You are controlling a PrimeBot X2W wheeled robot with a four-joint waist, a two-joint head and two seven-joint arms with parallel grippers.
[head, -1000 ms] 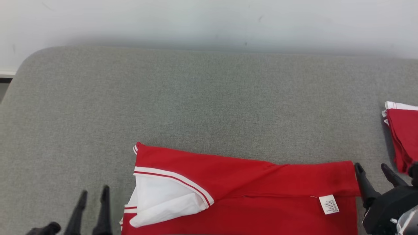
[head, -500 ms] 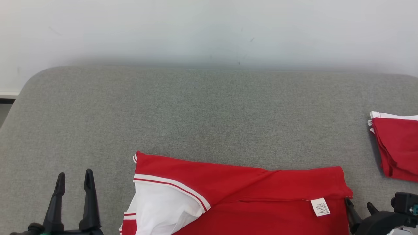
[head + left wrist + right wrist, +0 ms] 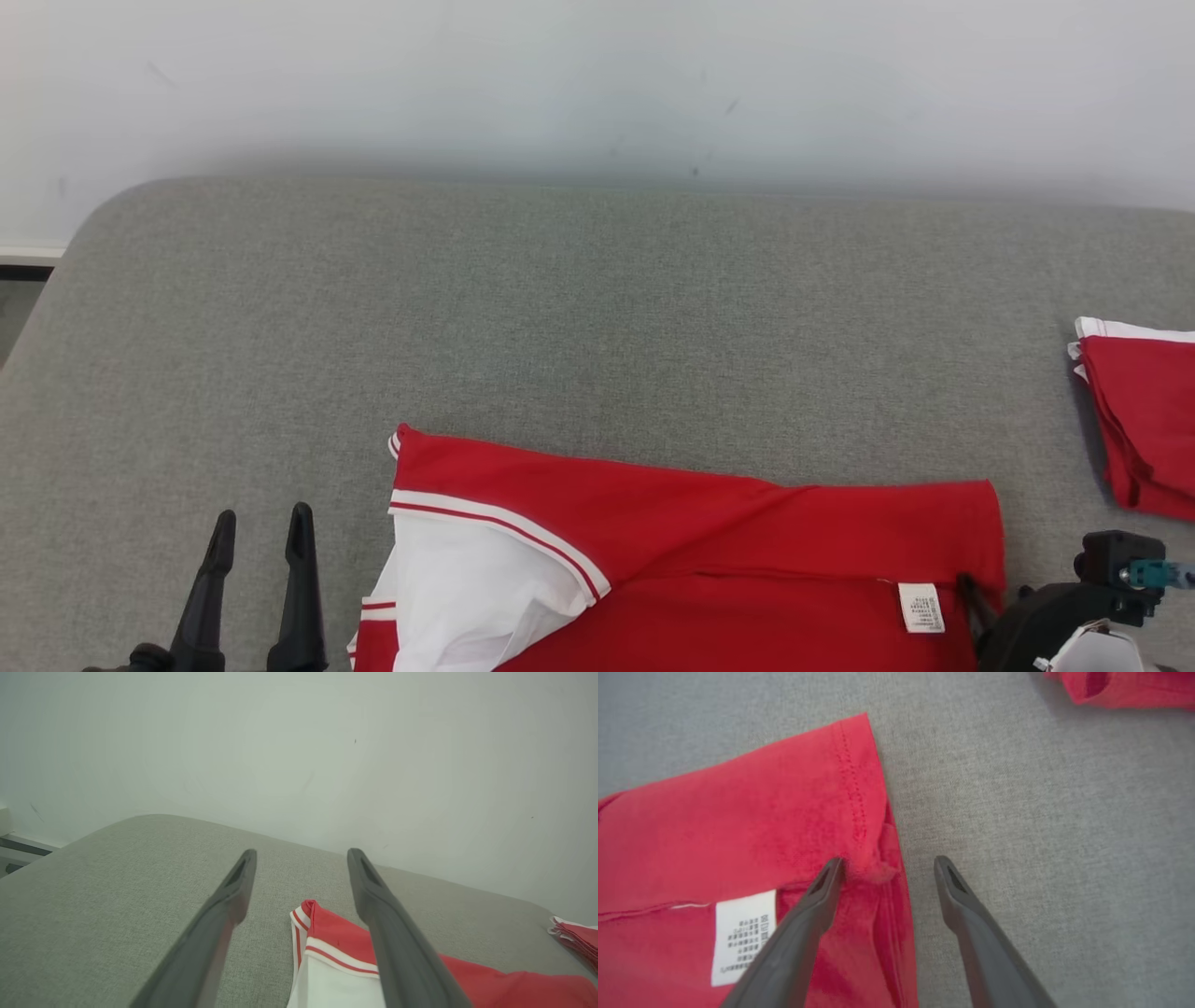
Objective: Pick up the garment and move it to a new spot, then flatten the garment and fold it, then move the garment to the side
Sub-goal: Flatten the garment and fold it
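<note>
I need to grab the red garment by its stitched hem [image 3: 986, 532] with my right gripper next, so I can fold it over toward the garment's white sleeve [image 3: 476, 582].
A red garment [image 3: 709, 541] with a white, red-striped sleeve [image 3: 467, 588] lies partly folded on the grey cushion at the bottom centre of the head view. A white care label [image 3: 921, 608] shows near its right hem. My left gripper [image 3: 262, 511] stands open just left of the sleeve, off the cloth; in the left wrist view the sleeve corner shows beyond the left gripper [image 3: 301, 853], between its fingers [image 3: 322, 933]. My right gripper [image 3: 889, 863] is open and straddles the garment's right hem [image 3: 864, 812], one fingertip [image 3: 833, 865] on the cloth and the other on the cushion.
A folded pile of red and white garments [image 3: 1144, 420] lies at the right edge of the grey cushion [image 3: 597, 327]. A pale wall runs behind the cushion. The cushion's rounded left corner [image 3: 103, 215] drops off to a darker floor.
The head camera has shifted. My right gripper has come down from beside the hem onto the garment's right edge. The left gripper stays open beside the sleeve.
</note>
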